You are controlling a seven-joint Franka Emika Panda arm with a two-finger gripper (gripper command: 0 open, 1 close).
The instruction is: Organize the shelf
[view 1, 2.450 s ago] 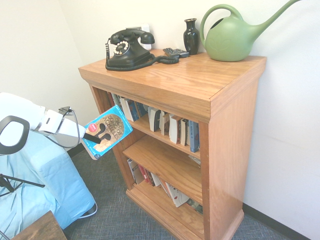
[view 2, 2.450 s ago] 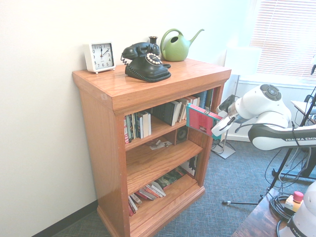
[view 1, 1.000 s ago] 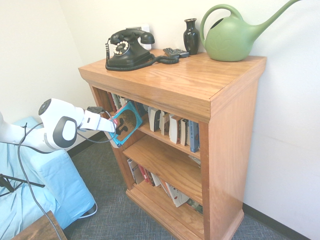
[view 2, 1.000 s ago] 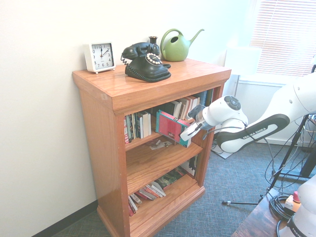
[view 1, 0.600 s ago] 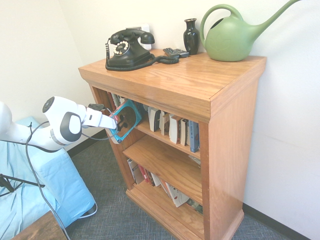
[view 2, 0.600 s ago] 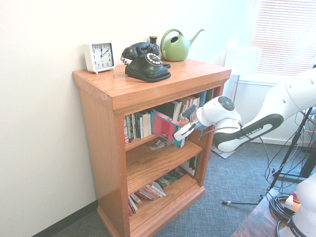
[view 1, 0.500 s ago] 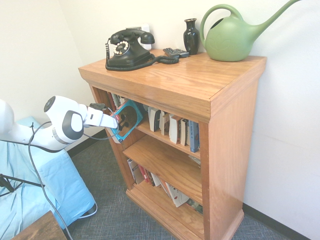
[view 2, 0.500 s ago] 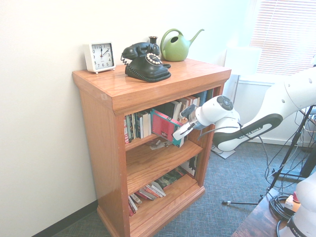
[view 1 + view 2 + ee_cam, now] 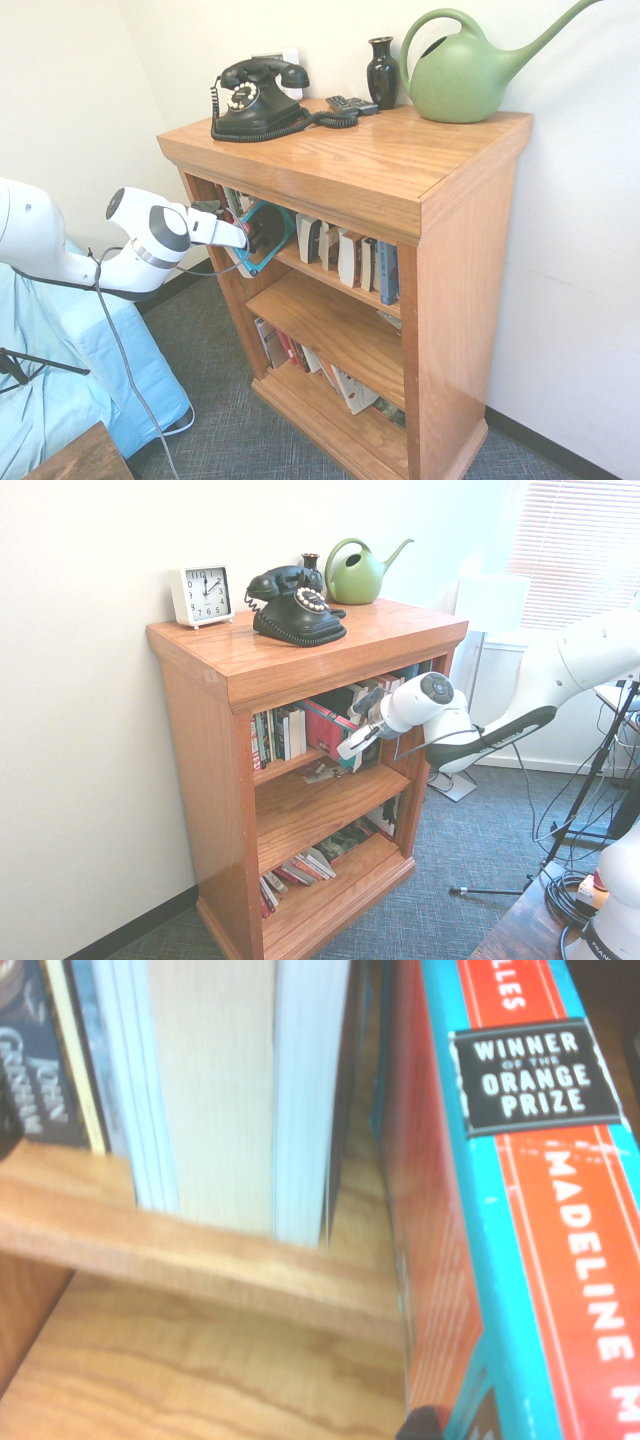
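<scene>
I need to push the teal book deeper before my gripper releases it. The book's lower corner sticks out past the front edge of the shelf board.
The shelf (image 9: 350, 165) is an orange-brown wooden bookcase, also seen from the other side (image 9: 300, 655). My gripper (image 9: 246, 238) is shut on a teal book (image 9: 272, 230) with a red and teal cover (image 9: 326, 727). The book stands nearly upright at the mouth of the top inner shelf, partly in among the row of standing books (image 9: 350, 258). From the opposite side the gripper (image 9: 351, 744) sits at the book's lower front corner. In the wrist view the book's red and teal spine (image 9: 530, 1210) is close beside pale standing books (image 9: 210, 1090) above the shelf board (image 9: 200, 1260).
On the shelf's top stand a black telephone (image 9: 258, 98), a dark vase (image 9: 382, 72), a green watering can (image 9: 465, 72) and a white clock (image 9: 202, 595). Leaning books (image 9: 300, 355) lie on the bottom shelf. A blue-covered object (image 9: 90, 370) is beside the arm.
The arm has carried the book from out in the room to the shelf. The book has turned upright and moved partly into the top inner shelf. The gripper stays shut on it.
</scene>
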